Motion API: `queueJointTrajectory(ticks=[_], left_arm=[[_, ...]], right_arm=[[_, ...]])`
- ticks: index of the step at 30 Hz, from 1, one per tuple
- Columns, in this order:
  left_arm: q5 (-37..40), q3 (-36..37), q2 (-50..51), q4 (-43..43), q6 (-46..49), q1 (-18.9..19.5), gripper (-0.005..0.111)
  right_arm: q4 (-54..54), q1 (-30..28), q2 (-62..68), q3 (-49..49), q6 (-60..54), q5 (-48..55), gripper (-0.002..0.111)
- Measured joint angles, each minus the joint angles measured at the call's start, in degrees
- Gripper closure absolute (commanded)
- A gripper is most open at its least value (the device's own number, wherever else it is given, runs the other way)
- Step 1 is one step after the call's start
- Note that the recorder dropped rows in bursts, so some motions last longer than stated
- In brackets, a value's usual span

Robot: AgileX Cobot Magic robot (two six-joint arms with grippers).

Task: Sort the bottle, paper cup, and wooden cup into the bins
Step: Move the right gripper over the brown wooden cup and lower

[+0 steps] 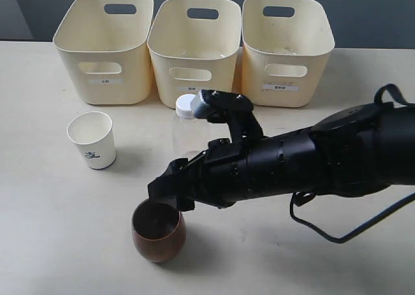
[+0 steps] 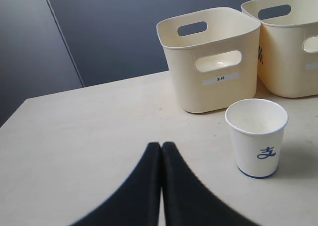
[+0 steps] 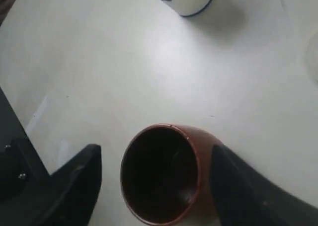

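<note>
My right gripper needs to grab the wooden cup's side (image 1: 159, 236) (image 3: 201, 181) next, to sort the wooden cup into its bin.
The wooden cup (image 1: 159, 231) stands upright near the front of the table. My right gripper (image 1: 166, 196) is open, with its fingers on either side of the wooden cup (image 3: 159, 174); one finger is close against the cup's wall and the other stands apart. Behind the arm, the clear bottle (image 1: 188, 129) with its white cap is partly hidden. The white paper cup (image 1: 93, 139) stands to the left, and the paper cup (image 2: 257, 136) is also near my left gripper (image 2: 161, 147). That gripper is shut on nothing. Three cream bins (image 1: 84, 81) (image 1: 162, 81) (image 1: 259, 81) line the back.
The right arm (image 1: 311, 159) stretches across the table from the right, with a black cable (image 1: 337, 233) hanging below it. The left bin (image 2: 208, 92) and its neighbour (image 2: 288, 77) stand behind the paper cup. A dark wall rises behind the table.
</note>
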Motion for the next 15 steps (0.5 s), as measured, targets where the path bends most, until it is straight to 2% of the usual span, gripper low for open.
queueJointTrajectory(ticks=[15], left_arm=[[0.0,0.0,0.0,0.0,0.0,0.0,0.107]], right_arm=[[0.0,0.38,2.79,-0.68,0.0,-2.78,0.047]])
